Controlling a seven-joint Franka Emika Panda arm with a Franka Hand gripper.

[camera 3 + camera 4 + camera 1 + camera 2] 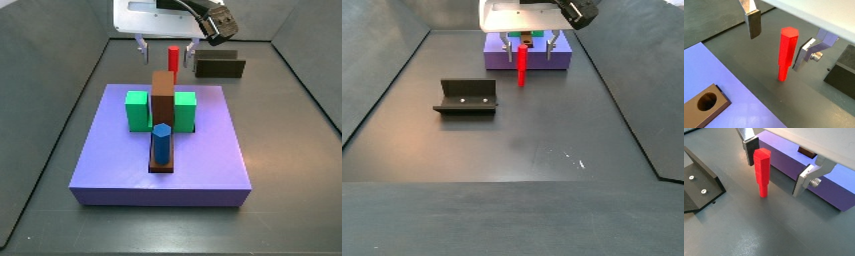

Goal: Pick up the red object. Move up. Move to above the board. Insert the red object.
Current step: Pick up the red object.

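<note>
My gripper will next grab the peg by its upper end (173, 52). Then it will insert the red peg into the board (163, 98).
The red object (787, 50) is a slim red peg standing upright on the dark floor, seen in both wrist views (763, 172). My gripper (776, 50) is open and straddles it, one finger (753, 22) on each side with a gap to the peg. In both side views the peg (174, 58) (523, 66) stands beside the purple slab, under the gripper (174, 44). The board (163, 98) is a long brown bar lying on the slab between two green blocks (136, 110). A hole at the board's end (706, 102) shows in a wrist view.
The purple slab (201, 165) carries the board, the green blocks and an upright blue peg (160, 142) at the board's near end. The fixture (466, 97) stands on the floor beside the red peg (697, 183). Grey walls enclose the floor.
</note>
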